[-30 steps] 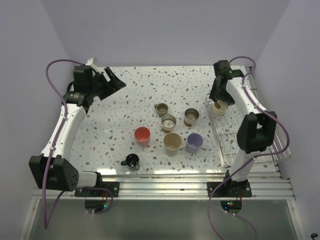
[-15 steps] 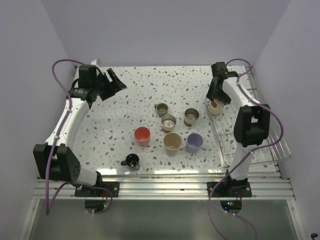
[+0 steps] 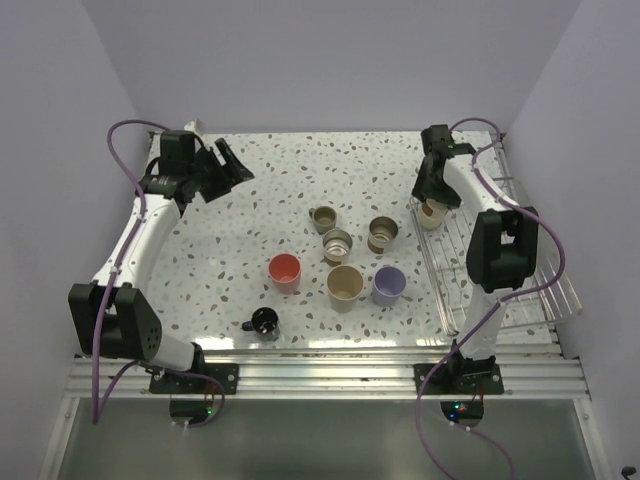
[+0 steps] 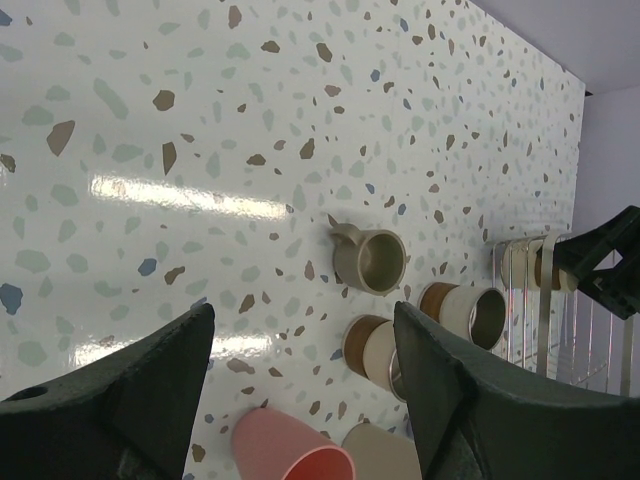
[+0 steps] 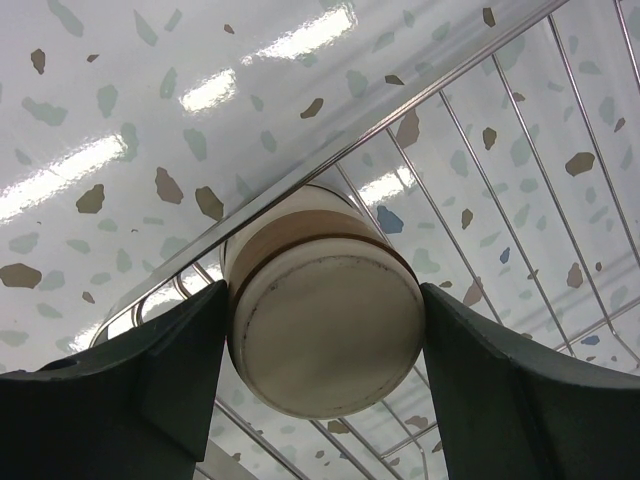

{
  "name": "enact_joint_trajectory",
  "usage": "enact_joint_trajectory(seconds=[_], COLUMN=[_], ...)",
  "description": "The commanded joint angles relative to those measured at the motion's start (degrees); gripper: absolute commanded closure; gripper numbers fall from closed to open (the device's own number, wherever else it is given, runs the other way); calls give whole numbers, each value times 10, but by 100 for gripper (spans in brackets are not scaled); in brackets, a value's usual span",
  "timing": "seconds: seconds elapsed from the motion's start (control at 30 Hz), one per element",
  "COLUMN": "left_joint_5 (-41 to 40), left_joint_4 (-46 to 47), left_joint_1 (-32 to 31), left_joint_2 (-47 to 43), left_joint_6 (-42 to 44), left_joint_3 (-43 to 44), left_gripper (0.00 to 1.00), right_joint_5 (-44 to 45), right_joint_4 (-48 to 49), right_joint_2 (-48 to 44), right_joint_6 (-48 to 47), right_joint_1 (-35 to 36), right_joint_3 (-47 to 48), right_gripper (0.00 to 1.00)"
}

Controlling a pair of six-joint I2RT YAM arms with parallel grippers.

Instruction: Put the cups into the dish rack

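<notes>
The cream cup is in the wire dish rack's corner, inside the rack's rim wire, and would rest opening on the wires, so it is time for my right gripper to release now.
My right gripper (image 3: 434, 203) is shut on a cream cup with a brown band (image 5: 322, 325). The cup's base faces the wrist camera, and it sits at the far left corner of the wire dish rack (image 3: 458, 268), against the rim wire (image 5: 400, 130). Several cups stand mid-table: a tan mug (image 3: 322, 219), a steel cup (image 3: 338, 245), a brown-banded cup (image 3: 382, 234), a red-pink cup (image 3: 285, 272), a tan cup (image 3: 345, 287), a lavender cup (image 3: 389, 285) and a small dark blue cup (image 3: 265, 323). My left gripper (image 3: 226, 166) hangs open over the far left of the table, holding nothing.
In the left wrist view the tan mug (image 4: 368, 260), two banded cups (image 4: 372, 350) and the red-pink cup (image 4: 290, 455) lie ahead of the open fingers (image 4: 150, 390). The rack runs along the table's right edge, with walls close on three sides.
The right gripper carried its cup a little back and left to the rack's far corner. The left arm swung slightly right and its jaws narrowed a touch.
</notes>
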Motion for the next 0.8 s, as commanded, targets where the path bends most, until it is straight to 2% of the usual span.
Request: enact_joint_trajectory(seconds=[0.0, 0.1, 0.13, 0.2, 0.23, 0.37, 0.4, 0.6, 0.77], left_joint_5=[0, -2, -3, -4, -5, -10, -13, -30, -53], left_joint_4=[-8, -11, -12, -16, -17, -25, -30, -58, -91], left_joint_1=[-1, -2, -4, -5, -4, -9, -11, -31, -52], left_joint_2=[-5, -8, -9, -10, -10, -13, -14, -21, -36], left_joint_6=[9, 12, 13, 14, 16, 20, 22, 37, 60], left_joint_3=[-1, -2, -1, 0, 1, 4, 5, -7, -34], left_gripper=[25, 25, 25, 25, 25, 25, 25, 25, 25], right_joint_5=[-22, -27, -27, -27, -22, -13, -13, -23, -46], right_joint_4=[-11, -9, -9, -9, -9, -15, -18, -38, -50], right_joint_2=[-10, -18, -19, -26, -29, -48, -54, -91, -164], right_joint_6=[12, 14, 15, 15, 15, 12, 11, 22, 37], right_joint_1=[3, 2, 3, 2, 2, 2, 2, 2, 4], right_joint_3=[-2, -1, 2, 3, 5, 17, 23, 65, 67], right_gripper=[63, 49, 40, 32, 19, 4, 2, 2, 2])
